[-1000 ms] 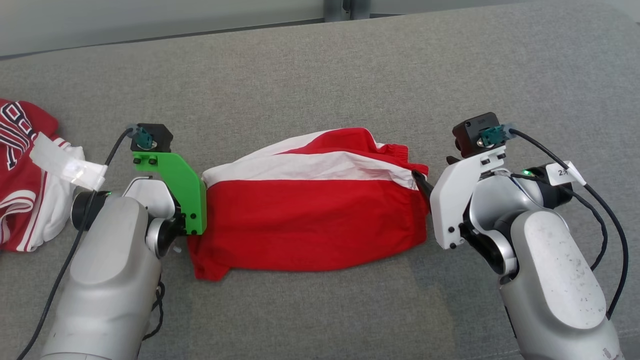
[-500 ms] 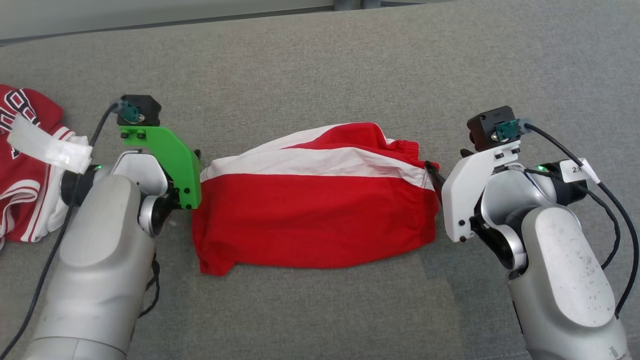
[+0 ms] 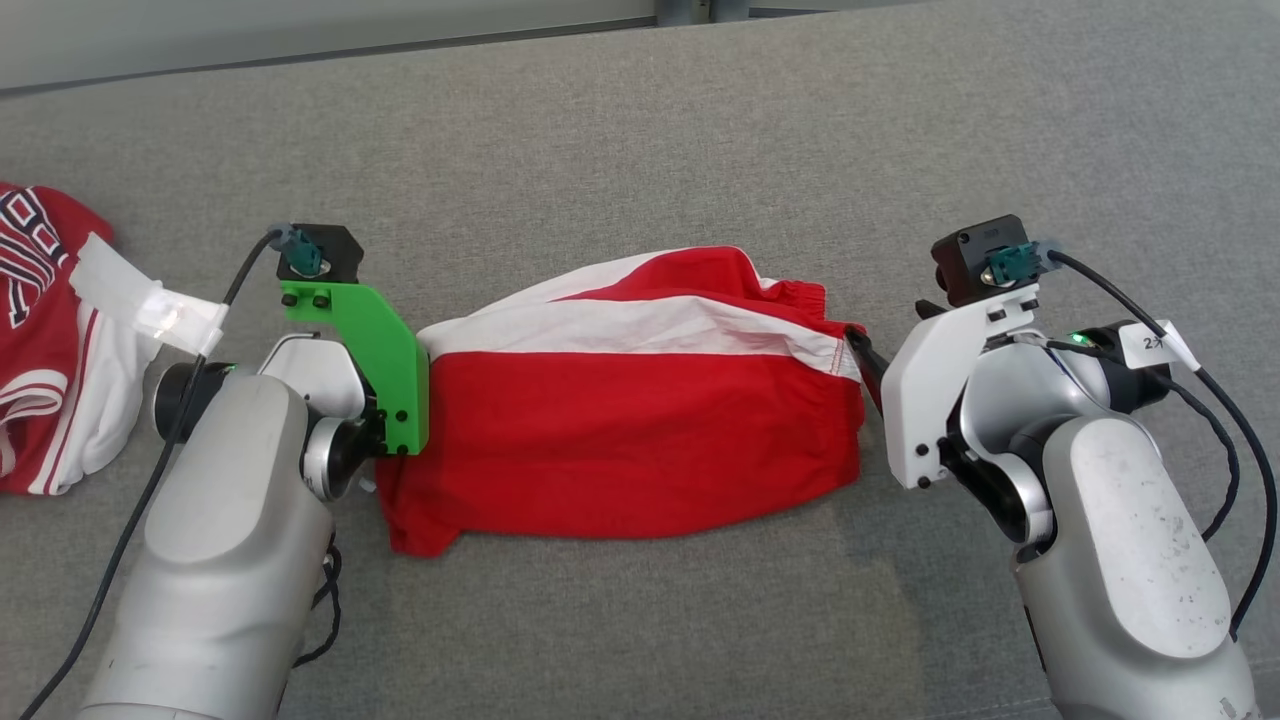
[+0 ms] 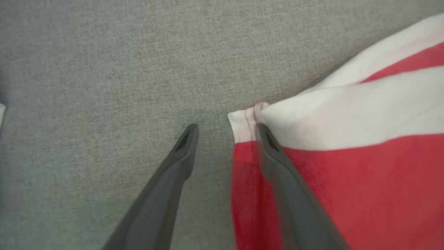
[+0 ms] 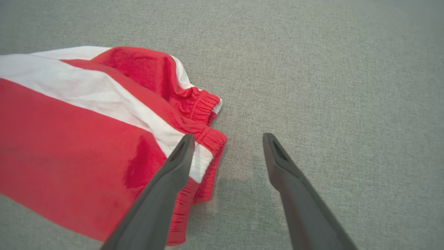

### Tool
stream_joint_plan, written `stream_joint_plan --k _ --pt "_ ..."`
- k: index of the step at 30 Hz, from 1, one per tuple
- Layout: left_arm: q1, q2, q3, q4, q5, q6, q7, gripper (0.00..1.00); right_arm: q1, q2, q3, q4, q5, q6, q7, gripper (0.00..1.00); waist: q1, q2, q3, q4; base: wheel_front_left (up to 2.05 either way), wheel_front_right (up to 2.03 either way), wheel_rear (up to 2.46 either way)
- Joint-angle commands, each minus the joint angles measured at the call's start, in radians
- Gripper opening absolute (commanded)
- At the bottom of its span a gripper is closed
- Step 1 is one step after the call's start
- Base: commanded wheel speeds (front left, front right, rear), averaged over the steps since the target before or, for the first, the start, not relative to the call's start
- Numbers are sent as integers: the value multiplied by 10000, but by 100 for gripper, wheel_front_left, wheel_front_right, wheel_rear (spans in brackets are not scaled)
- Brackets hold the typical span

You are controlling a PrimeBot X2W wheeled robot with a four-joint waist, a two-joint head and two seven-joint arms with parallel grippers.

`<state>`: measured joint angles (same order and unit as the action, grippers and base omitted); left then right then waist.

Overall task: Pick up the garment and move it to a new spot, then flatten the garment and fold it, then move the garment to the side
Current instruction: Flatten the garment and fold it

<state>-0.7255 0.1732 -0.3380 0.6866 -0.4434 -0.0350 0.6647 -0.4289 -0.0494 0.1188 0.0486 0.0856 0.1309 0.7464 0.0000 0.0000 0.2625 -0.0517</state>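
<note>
The left gripper grabs the shorts by their white hem corner [image 4: 242, 126] next, since the red cloth lies flat and slack on the surface.
The garment [image 3: 630, 430] is a pair of red shorts with white bands, lying folded lengthwise on the grey fabric surface [image 3: 640, 130]. My left gripper [image 4: 226, 127] is open at the garment's [image 4: 347, 139] left end. One of its fingers [image 4: 277, 163] lies over the cloth and the hem corner sits between the two tips. At the waistband end of the garment [image 5: 69, 132] my right gripper [image 5: 228, 136] is open too. One finger [image 5: 173, 166] is above the elastic edge, the other over bare surface. Neither holds cloth.
A second red and white garment [image 3: 50, 340] lies bunched at the far left, beside my left forearm [image 3: 230, 520]. The surface's far edge [image 3: 300, 55] runs along the top. Bare grey surface lies in front of and behind the shorts.
The head view shifted slightly. My left wrist drew away to the left, then came back against the garment's left end. The garment and the right arm look almost the same.
</note>
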Motion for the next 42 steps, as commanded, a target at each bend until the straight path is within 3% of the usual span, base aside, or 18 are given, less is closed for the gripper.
stream_joint_plan --k 1,2,5,9,14,16,17,18,19,21,30,36,42 --pt "135 150 -71 15 142 82 -53 81 108 -20 10 -60 12 -3 -20 100 0 0 101 -98 0 0 0" --pt "154 179 -96 37 180 115 -69 76 110 -18 20 -74 20 -3 -14 100 0 0 131 -124 0 0 0" --pt "161 106 -139 113 122 43 -135 50 97 -20 0 -103 22 -3 -6 100 0 0 213 -174 0 0 0" --pt "127 -23 -194 161 -33 -114 -187 46 74 -18 -65 -106 -24 -3 -19 100 0 0 245 -178 0 0 0" --pt "-38 -165 -210 154 -204 -310 -487 56 102 -18 -69 -82 45 -3 -37 100 0 0 239 -139 0 0 0" --pt "-86 -152 -284 165 -206 -403 -589 47 97 -20 -42 -61 92 -3 -60 100 0 0 236 -141 0 0 0" --pt "-100 -131 -312 197 -204 -440 -631 37 92 -20 -27 -51 109 -5 -69 100 0 0 234 -148 0 0 0" --pt "-104 -121 -334 234 -215 -462 -676 4 85 -20 -10 -40 110 -3 -65 100 0 0 238 -154 0 0 0" --pt "-106 -119 -357 293 -239 -503 -706 0 74 -20 0 -31 123 -3 -64 100 0 0 241 -156 0 0 0" --pt "-113 -114 -379 429 -224 -488 -773 0 58 -20 7 -27 119 -3 -57 100 0 0 238 -150 0 0 0" --pt "40 95 43 219 0 676 -2055 0 270 -20 -362 -340 -6 -5 -178 100 0 0 2 106 0 0 0" --pt "485 133 7 -537 -52 831 -2061 0 693 -20 -487 -760 116 -5 8 100 0 0 -189 362 0 0 0" --pt "876 -314 -355 -1131 -92 916 -1865 0 1083 -20 -465 -1289 431 -3 359 100 0 0 -247 466 0 0 0"
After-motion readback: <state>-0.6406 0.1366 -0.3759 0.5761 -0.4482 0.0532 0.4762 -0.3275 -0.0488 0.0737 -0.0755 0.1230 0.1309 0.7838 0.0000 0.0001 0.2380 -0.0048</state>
